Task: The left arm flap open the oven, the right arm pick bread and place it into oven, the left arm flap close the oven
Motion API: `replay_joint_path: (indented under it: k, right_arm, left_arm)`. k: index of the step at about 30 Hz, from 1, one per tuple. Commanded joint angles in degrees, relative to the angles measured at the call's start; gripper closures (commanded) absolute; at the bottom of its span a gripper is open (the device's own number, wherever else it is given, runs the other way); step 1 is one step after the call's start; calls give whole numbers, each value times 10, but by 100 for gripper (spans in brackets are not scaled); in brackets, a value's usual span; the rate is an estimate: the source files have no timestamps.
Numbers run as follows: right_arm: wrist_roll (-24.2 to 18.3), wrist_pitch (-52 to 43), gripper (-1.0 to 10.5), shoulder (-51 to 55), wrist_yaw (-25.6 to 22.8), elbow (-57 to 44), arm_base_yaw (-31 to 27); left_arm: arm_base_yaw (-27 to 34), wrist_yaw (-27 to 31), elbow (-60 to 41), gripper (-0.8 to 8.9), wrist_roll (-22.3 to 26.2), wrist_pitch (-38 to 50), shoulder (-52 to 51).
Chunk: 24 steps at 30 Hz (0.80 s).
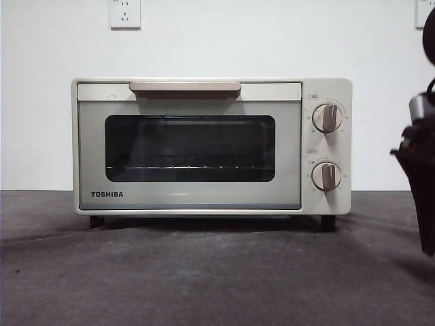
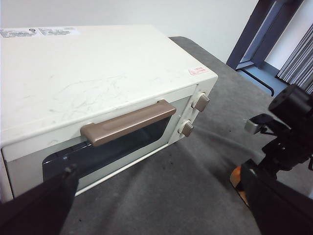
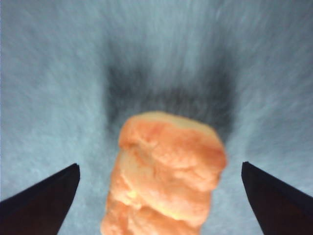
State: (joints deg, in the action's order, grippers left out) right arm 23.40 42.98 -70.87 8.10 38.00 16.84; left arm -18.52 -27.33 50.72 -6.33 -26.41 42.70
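The orange-brown bread's rounded end point(image 3: 171, 126) should stay free to enter the oven. My right gripper should next grab the bread's long sides.
The cream-white oven point(image 1: 211, 146) stands mid-table with its door shut and the beige handle point(image 1: 185, 87) at the top. In the left wrist view my left gripper point(image 2: 161, 205) hovers open above and in front of the oven point(image 2: 98, 68), near the handle point(image 2: 128, 122), touching nothing. The orange-brown bread point(image 3: 166, 176) lies on the grey cloth between the spread jaws of my right gripper point(image 3: 160, 165), which is open and clear of it on both sides. The right arm point(image 1: 420, 183) hangs at the right edge of the front view, to the right of the oven, where the bread is hidden.
Two beige knobs point(image 1: 327, 146) sit on the oven's right panel. A wire rack point(image 1: 183, 166) shows through the dark window. Grey cloth point(image 1: 204, 272) covers the table in front of the oven. A white wall with a socket point(image 1: 125, 13) stands behind.
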Motion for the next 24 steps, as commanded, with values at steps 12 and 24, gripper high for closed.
replay_joint_path:
  k: [12,24]
  right_arm:
    - [-24,4,815,-13,11,3,3]
    - [-35,68,815,162,122,68,3]
  left_arm:
    - [-3,4,11,293,16,4,3]
    - [-17,5,92,511,42,-70,94]
